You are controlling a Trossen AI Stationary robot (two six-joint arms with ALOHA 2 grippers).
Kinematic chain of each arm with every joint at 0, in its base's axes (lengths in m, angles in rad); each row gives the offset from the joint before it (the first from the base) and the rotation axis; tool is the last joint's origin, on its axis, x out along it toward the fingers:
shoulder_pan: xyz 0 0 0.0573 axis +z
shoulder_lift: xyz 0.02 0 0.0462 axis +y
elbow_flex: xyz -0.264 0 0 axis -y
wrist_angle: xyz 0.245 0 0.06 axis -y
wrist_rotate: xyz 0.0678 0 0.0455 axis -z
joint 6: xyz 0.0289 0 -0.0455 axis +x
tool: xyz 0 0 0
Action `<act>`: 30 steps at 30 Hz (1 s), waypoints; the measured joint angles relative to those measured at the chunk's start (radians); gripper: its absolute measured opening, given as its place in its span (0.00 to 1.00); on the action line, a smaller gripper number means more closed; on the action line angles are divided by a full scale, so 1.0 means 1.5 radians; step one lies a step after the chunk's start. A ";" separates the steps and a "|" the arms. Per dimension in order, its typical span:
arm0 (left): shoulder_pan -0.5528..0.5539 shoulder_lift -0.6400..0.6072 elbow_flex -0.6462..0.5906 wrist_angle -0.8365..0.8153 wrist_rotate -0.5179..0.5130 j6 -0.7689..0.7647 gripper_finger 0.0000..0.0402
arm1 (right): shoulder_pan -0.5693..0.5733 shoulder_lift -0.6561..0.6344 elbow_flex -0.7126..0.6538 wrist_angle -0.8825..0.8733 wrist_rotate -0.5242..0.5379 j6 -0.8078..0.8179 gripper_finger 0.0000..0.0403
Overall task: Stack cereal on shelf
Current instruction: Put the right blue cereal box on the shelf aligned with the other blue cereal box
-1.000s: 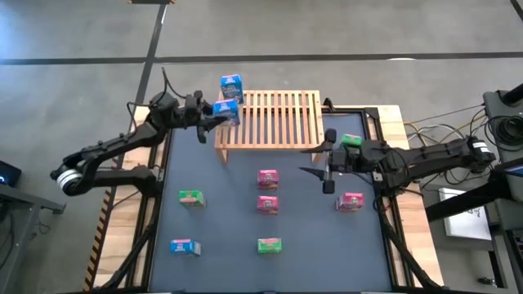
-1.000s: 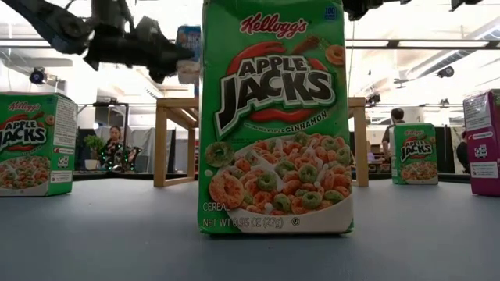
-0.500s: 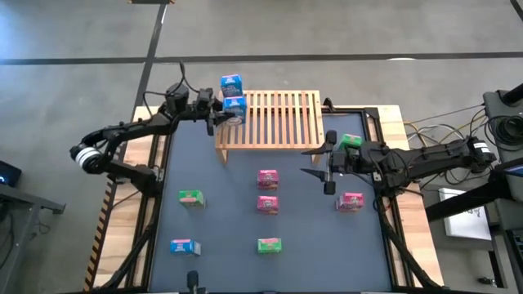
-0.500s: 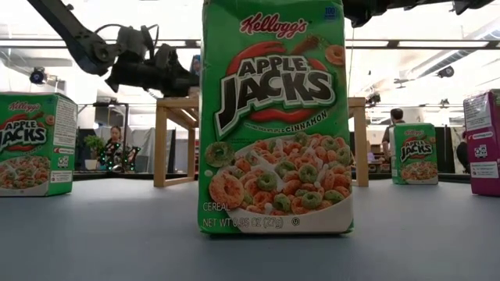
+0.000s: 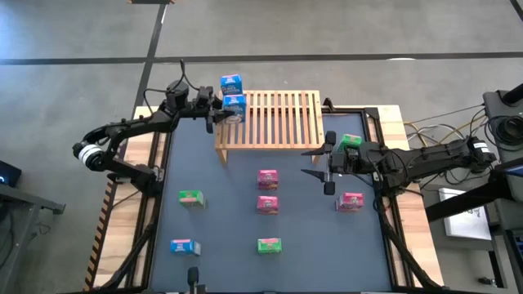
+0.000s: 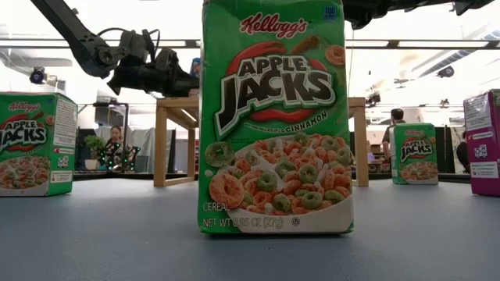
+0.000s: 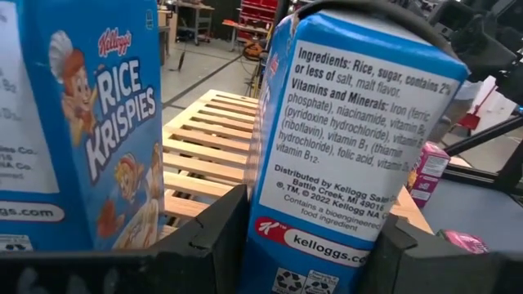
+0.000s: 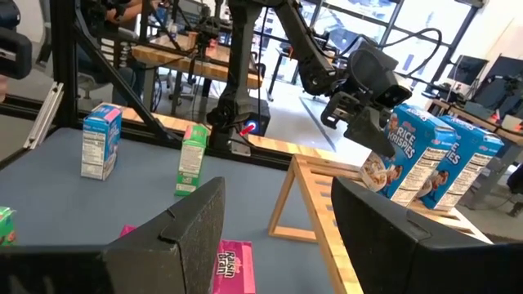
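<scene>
My left gripper is ready to open now, because the blue box's lower end is over the shelf's corner slats and the box would stand.
My left gripper is shut on a blue cereal box at the far left corner of the light-wood slatted shelf. A second blue box stands just beyond it on that corner; both show in the left wrist view, held box and neighbour. My right gripper is open and empty over the table by the shelf's near right corner, with a green box behind it. My left gripper pinches the blue box between its two fingers, one on each broad face, beside the narrow ingredients side. The fingers come level from the table's left. The box leans slightly; whether its base touches the slats, I cannot tell.
On the dark tabletop stand pink boxes, green boxes and a blue box. A green box fills the low view. Most shelf slats are bare. People are in the room behind.
My left gripper has carried the blue box toward the table's far edge and a little right and down, bringing it beside the other blue box on the shelf's corner, then held still. The box is less tilted than before.
</scene>
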 joint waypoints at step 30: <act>0.012 -0.134 -0.001 -0.158 -0.006 0.030 0.54 | 0.000 0.001 0.000 0.000 0.000 0.009 0.53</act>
